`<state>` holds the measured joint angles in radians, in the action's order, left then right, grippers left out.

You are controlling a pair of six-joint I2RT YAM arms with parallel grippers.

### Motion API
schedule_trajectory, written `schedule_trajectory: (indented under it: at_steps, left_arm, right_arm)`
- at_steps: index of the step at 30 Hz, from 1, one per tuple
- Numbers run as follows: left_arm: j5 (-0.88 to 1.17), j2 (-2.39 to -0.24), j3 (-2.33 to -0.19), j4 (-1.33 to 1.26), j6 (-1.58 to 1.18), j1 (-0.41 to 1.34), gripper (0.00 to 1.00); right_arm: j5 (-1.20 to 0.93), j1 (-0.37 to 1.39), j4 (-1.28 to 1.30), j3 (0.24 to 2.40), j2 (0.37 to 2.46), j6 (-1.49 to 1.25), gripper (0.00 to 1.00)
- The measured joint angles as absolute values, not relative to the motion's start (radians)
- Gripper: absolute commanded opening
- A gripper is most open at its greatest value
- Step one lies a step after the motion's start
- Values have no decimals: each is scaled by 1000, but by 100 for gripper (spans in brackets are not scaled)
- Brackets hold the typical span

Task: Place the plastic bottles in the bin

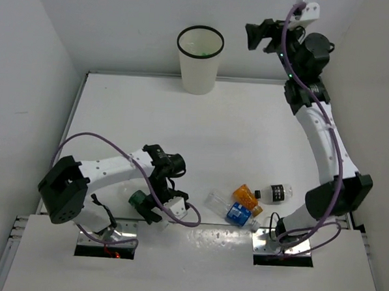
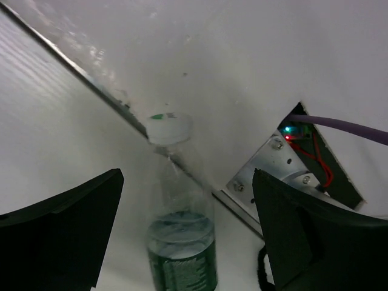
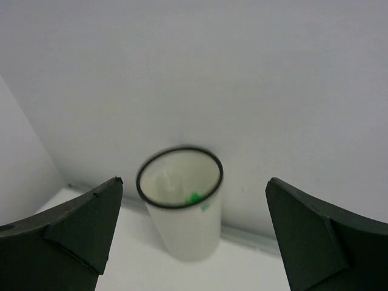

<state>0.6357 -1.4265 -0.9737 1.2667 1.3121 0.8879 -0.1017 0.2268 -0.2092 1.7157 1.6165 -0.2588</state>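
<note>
My left gripper lowers next before closing on the green-labelled bottle, since the left wrist view shows the bottle between its fingers but below them.
The white bin point(image 1: 198, 67) with a black rim stands at the table's far edge; something green point(image 1: 204, 53) lies inside it. My right gripper point(image 1: 255, 36) hangs high to the right of the bin, open and empty. Its wrist view looks down at the bin point(image 3: 182, 224) between my right gripper's point(image 3: 194, 182) spread fingers. A clear bottle with a green label point(image 2: 182, 254) and white cap lies by the near left edge. My left gripper point(image 2: 188, 176) is open, one finger on each side of it, with gaps showing. The orange point(image 1: 246, 194), blue-labelled point(image 1: 235, 211) and dark-labelled point(image 1: 275, 192) bottles lie together at the near right.
A metal mount plate point(image 2: 273, 170) with a purple cable point(image 2: 339, 124) and red wires sits just to the near left of the green-labelled bottle. White walls close in the table on the left, back and right. The right arm's base point(image 1: 284, 238) stands close to the three bottles.
</note>
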Motion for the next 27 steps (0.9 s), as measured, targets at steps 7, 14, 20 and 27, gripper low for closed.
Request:
schedule_trajectory:
  at_steps: [7,14,20,27]
  left_arm:
    - [486,-1489,-846,1111,1108,995,96]
    - [336,-1525,-781,952,932,1045,73]
    - [245,-1496,-749,827,871,1042,25]
    - [234,-1477,-900,795,948,913,0]
  right_arm:
    - [-171,111,42,1529,1475,-275,100]
    - [-223,84,205,1411,1401,-280,93]
    - [-245,78,237,1356,1310,-272,90]
    - [-264,43,254,1262,1222,-246,85]
